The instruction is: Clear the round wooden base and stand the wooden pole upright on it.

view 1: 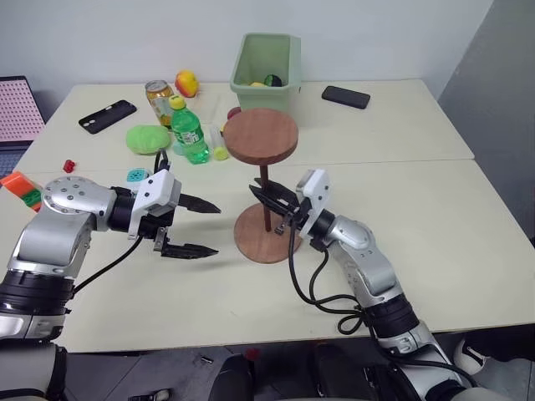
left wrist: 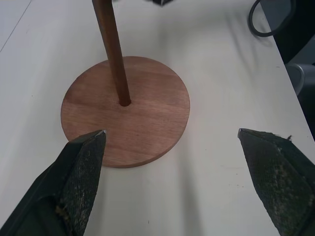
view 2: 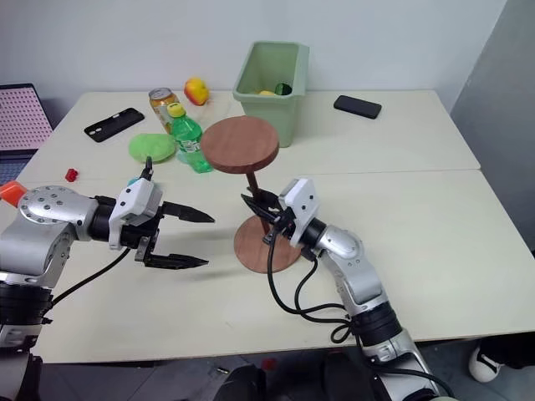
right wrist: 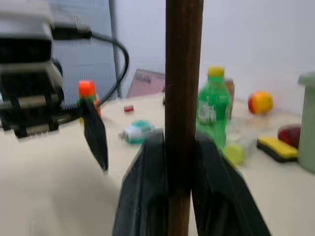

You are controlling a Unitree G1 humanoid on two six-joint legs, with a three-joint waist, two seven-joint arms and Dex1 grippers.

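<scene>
The pole's lower end sits in the centre of the round wooden base and the wooden pole would stand, so now it is time to open my right gripper.
The round wooden base lies flat on the white table, bare on top. The wooden pole stands upright with its lower end in the base's centre hole. Its fixed disc is at the top. My right gripper is shut on the pole's rod a little above the base. My left gripper hangs open to the left of the base, pointing at it. Its two fingertips stand wide apart near the base's edge, holding nothing.
Behind the base stand a green bottle, a can, a green bin and a flat green object. Two black phones lie at the back. Small toys sit beside my left arm.
</scene>
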